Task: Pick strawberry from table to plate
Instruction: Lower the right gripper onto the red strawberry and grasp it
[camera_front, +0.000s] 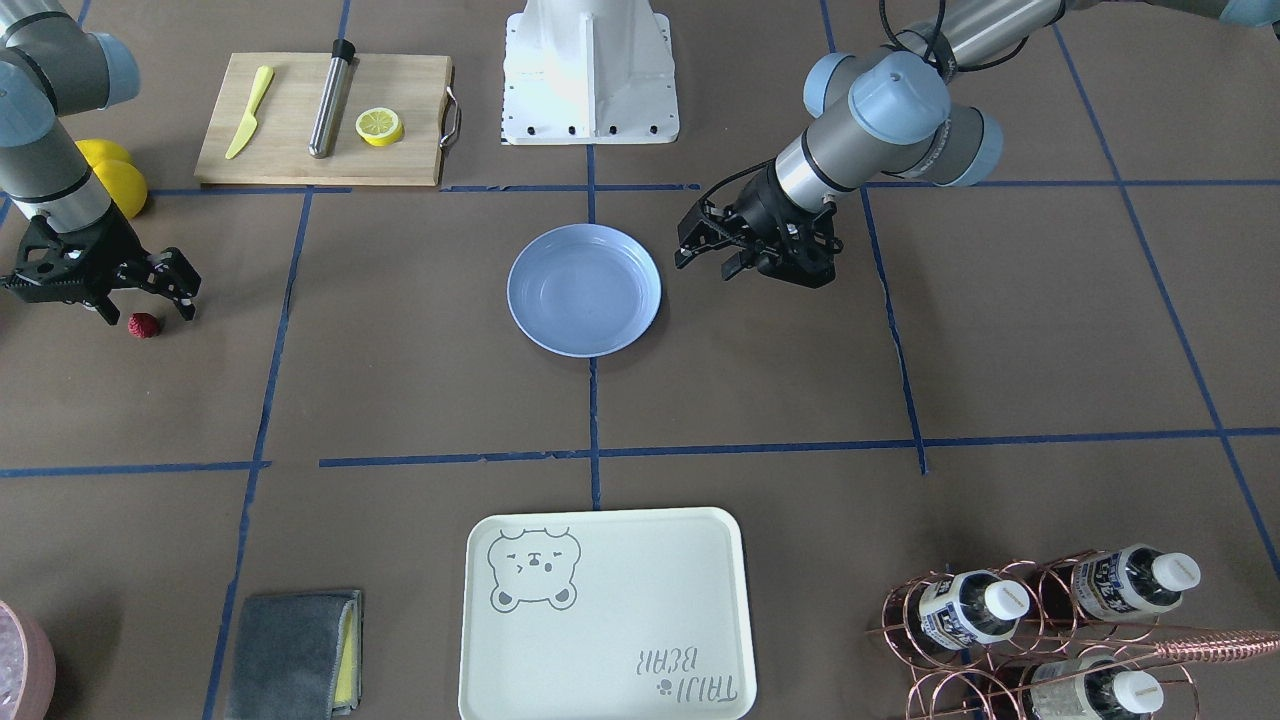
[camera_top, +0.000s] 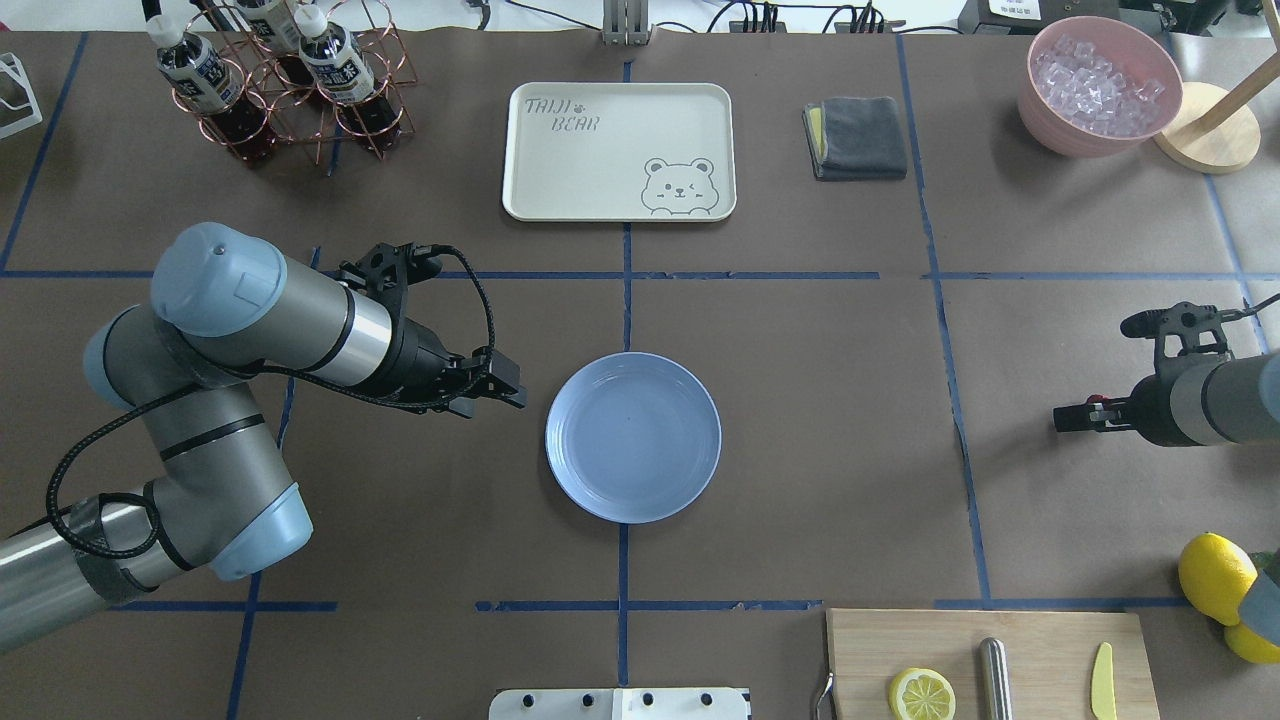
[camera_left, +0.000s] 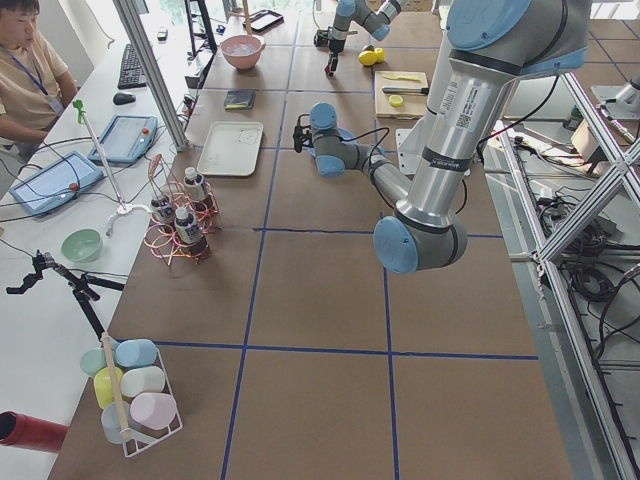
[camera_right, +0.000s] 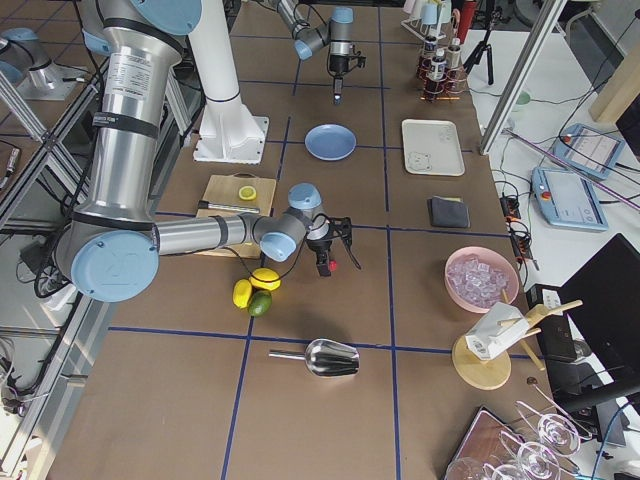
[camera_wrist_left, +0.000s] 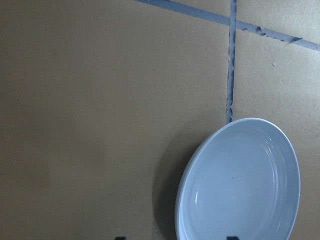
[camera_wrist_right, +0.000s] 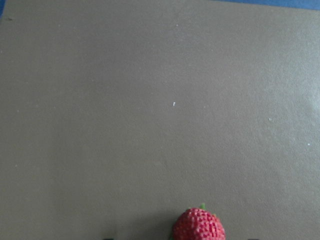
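The strawberry needs to move onto the plate (camera_front: 584, 290), so my right gripper should next grab the strawberry around its plump red body (camera_front: 144, 325).
The strawberry (camera_front: 144, 325) is a small dark-red bumpy berry lying on the brown table (camera_front: 420, 380), far out on my right side. My right gripper (camera_front: 140, 308) hangs open just over it, its fingers either side and slightly behind the berry. In the right wrist view the strawberry (camera_wrist_right: 199, 226) sits at the bottom edge, centred between the fingertips. The light blue plate (camera_front: 584, 290) is empty at the table's middle. My left gripper (camera_front: 712, 258) hovers open beside the plate (camera_top: 632, 436), holding nothing; the plate (camera_wrist_left: 240, 185) fills the lower right of the left wrist view.
A wooden cutting board (camera_front: 325, 118) with a lemon slice (camera_front: 380, 126), a yellow knife and a steel cylinder lies near the robot base. Lemons (camera_front: 115, 175) sit behind the right gripper. A cream bear tray (camera_front: 603, 612), grey cloth (camera_front: 295, 655) and bottle rack (camera_front: 1040, 630) line the far edge.
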